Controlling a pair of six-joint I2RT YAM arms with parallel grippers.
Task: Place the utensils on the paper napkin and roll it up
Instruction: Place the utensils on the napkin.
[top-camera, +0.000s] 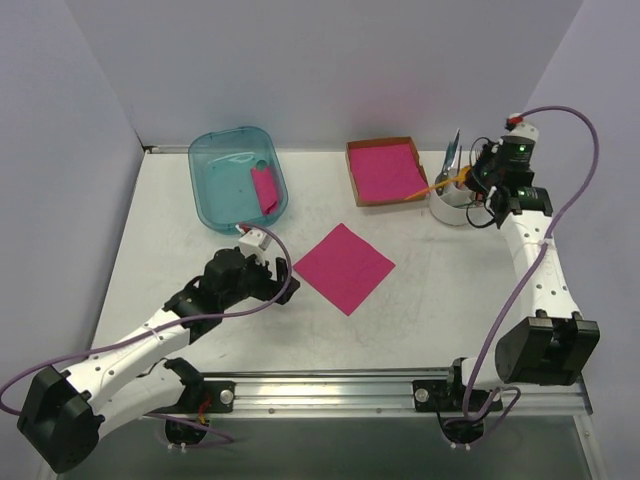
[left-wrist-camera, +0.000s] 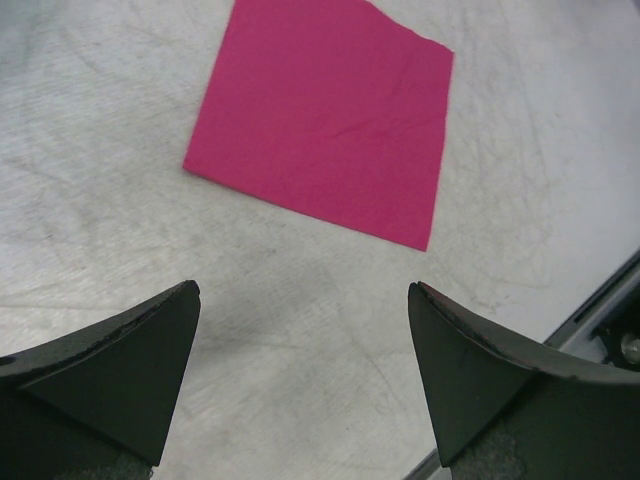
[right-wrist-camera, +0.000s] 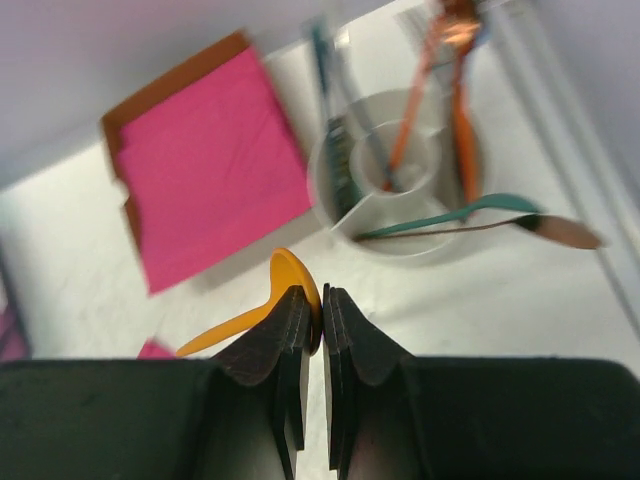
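My left gripper grabs the orange spoon (right-wrist-camera: 285, 285) by its free handle (right-wrist-camera: 217, 335) next, so my right gripper is free to release the bowl for napkin placement.
The magenta paper napkin (top-camera: 344, 266) lies flat on the table's middle; it also shows in the left wrist view (left-wrist-camera: 325, 115). My left gripper (top-camera: 277, 277) is open and empty just left of it, jaws wide (left-wrist-camera: 305, 300) over bare table. My right gripper (top-camera: 472, 178) is at the back right, shut on the round bowl of the orange spoon (right-wrist-camera: 285, 285), held above the table beside the white cup (right-wrist-camera: 400, 175); the spoon's handle (top-camera: 437, 185) sticks out left. A pale grey utensil (top-camera: 452, 150), possibly the fork, stands in the cup.
The white cup (top-camera: 455, 207) holds orange and teal-handled cutlery (right-wrist-camera: 470, 210). A cardboard tray with a stack of pink sheets (top-camera: 385, 170) sits left of it. A teal bin (top-camera: 215, 190) at the back left holds a pink roll (top-camera: 265, 188).
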